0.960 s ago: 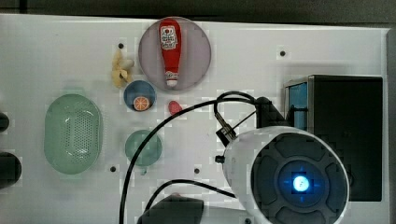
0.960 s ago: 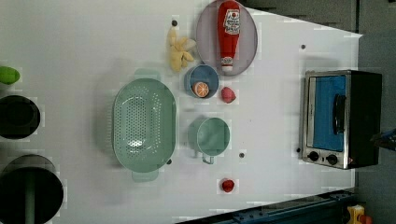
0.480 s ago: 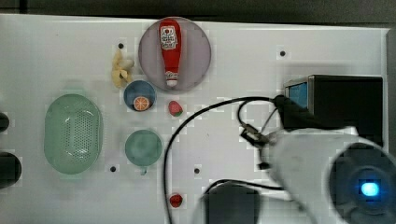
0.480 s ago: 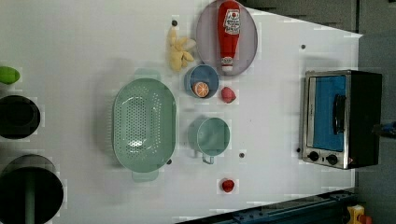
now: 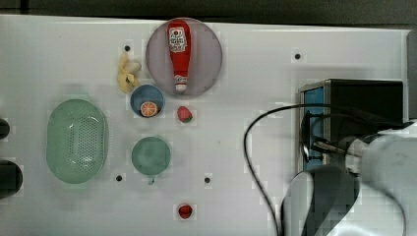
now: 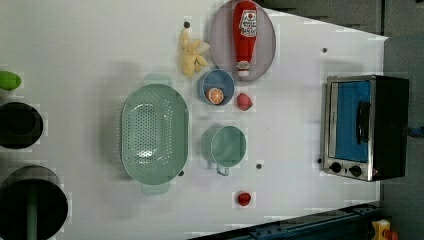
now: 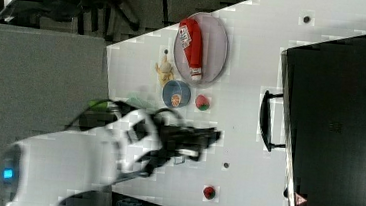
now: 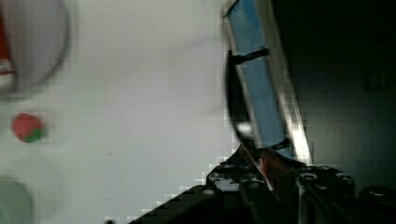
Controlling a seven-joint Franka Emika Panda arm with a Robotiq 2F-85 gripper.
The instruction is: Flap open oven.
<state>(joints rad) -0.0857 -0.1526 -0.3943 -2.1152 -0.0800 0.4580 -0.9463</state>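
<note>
Next, my gripper will hook its fingers behind the black bar handle (image 6: 364,122) of the oven's blue glass door (image 6: 350,120) and pull to flap the oven open.
The oven (image 6: 365,127) is a black box with a silver frame at the left view's right, its blue glass door (image 6: 350,120) shut and the bar handle (image 6: 363,122) across it. In the right view my gripper (image 7: 214,135) points at the handle (image 7: 266,120) with bare table between them. Its dark fingers stand narrowly open with nothing between them. From the wrist, the door (image 8: 257,79) and handle (image 8: 232,93) lie just beyond my gripper (image 8: 264,179). My white arm (image 5: 388,167) covers the oven's near corner in the top view.
A ketchup bottle (image 5: 179,46) lies on a grey plate (image 5: 206,54). Nearby are a yellow toy (image 5: 128,73), a blue bowl (image 5: 147,100), a strawberry (image 5: 184,114), a green cup (image 5: 151,155), a green colander (image 5: 77,140) and a red fruit (image 5: 185,211). A black cable (image 5: 251,147) loops before the oven.
My arm has swung toward the top view's right and now sits high above the oven. The door is still shut.
</note>
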